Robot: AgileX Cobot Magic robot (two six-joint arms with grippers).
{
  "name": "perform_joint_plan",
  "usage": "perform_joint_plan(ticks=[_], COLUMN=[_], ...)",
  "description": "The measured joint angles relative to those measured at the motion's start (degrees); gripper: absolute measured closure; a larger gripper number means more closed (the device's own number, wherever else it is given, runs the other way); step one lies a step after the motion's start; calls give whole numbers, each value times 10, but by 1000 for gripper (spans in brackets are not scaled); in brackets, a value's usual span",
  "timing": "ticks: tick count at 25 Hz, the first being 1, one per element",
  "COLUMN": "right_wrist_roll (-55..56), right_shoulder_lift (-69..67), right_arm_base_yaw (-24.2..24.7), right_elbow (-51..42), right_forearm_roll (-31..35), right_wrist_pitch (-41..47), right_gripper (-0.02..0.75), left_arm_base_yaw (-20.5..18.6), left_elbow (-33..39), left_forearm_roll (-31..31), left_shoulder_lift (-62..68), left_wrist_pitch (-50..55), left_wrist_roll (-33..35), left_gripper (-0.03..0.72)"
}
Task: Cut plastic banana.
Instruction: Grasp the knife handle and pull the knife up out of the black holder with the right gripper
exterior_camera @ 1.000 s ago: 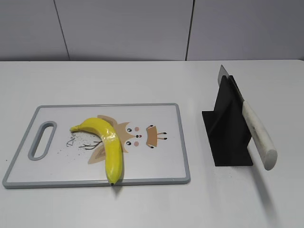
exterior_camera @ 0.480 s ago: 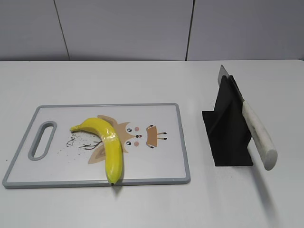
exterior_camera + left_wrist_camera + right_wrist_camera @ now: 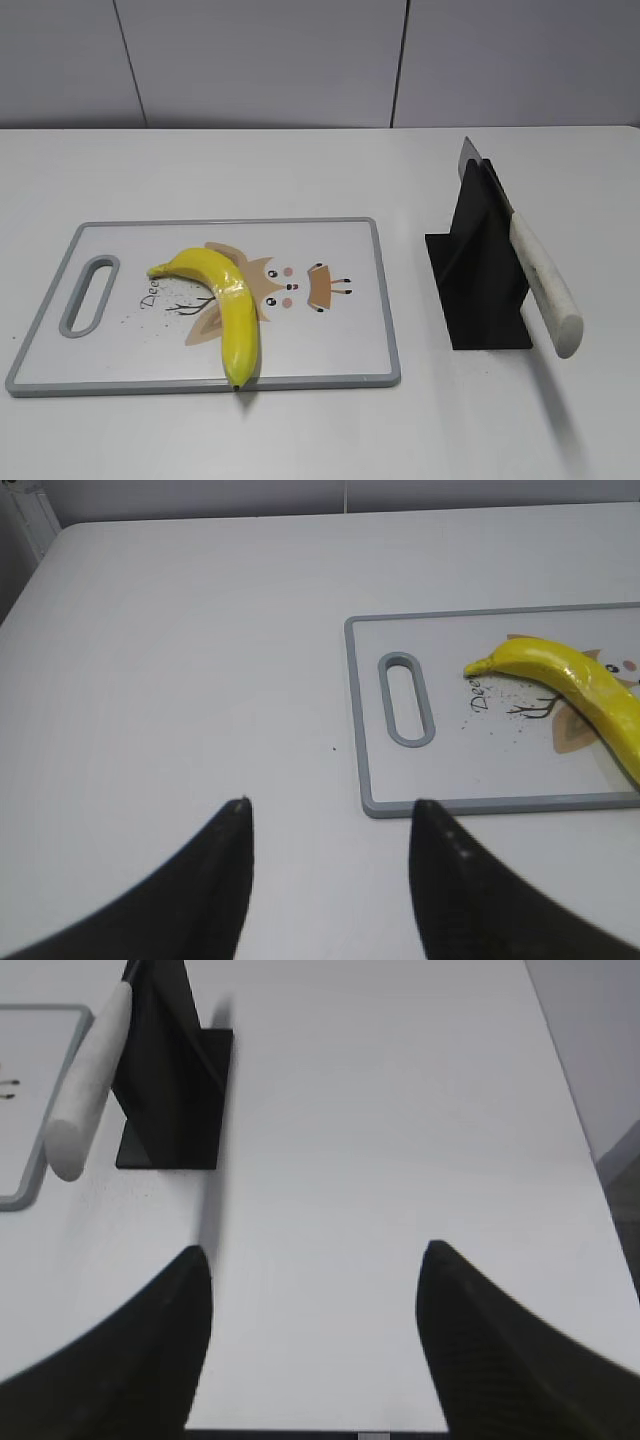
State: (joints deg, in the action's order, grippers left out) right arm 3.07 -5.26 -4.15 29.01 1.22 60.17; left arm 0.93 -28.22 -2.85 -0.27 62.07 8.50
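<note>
Next, my right gripper picks up the knife by its white handle (image 3: 545, 282), since the bare metal blade (image 3: 470, 156) pokes up at the top of the black stand.
The plastic banana (image 3: 228, 305) is curved, glossy yellow and whole, with a dark tip. It lies on a white cutting board (image 3: 330, 330) with a grey rim; it also shows in the left wrist view (image 3: 575, 680). A knife with a white handle (image 3: 545, 282) leans in a black stand (image 3: 478, 270), also seen in the right wrist view (image 3: 88, 1080). My left gripper (image 3: 330, 805) is open and empty over bare table, left of and in front of the board (image 3: 372, 720). My right gripper (image 3: 315, 1250) is open and empty, right of the stand (image 3: 170, 1070). Neither gripper shows in the exterior view.
The white table (image 3: 300, 170) ends near a grey wall (image 3: 260, 60) behind. In the right wrist view the table's right edge (image 3: 570, 1110) and near edge are close. The board has a handle slot (image 3: 88, 295) at its left end.
</note>
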Motion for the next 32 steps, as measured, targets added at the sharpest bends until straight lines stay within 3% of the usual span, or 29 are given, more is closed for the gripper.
perform_joint_plan(ticks=[12,17,24,32], right_wrist_roll=[4,16,107,117], right_shoulder_lift=[-236,-298,-405,-548], right_arm_base_yaw=[-10,-82,-204,-231], right_elbow=[81,105,170,283], right_forearm_roll=[46,54,-12,17], right_wrist_pitch=[0,-7,-1,36], right_gripper=[223,223,223,223], left_arm_base_yaw=[0,0,0,0], left_elbow=[0,0,0,0], left_forearm_roll=[0,0,0,0], left_shoulder_lift=[0,0,0,0], left_wrist_pitch=[0,0,0,0], left_wrist_roll=[0,0,0,0], left_gripper=[198,198,198,198])
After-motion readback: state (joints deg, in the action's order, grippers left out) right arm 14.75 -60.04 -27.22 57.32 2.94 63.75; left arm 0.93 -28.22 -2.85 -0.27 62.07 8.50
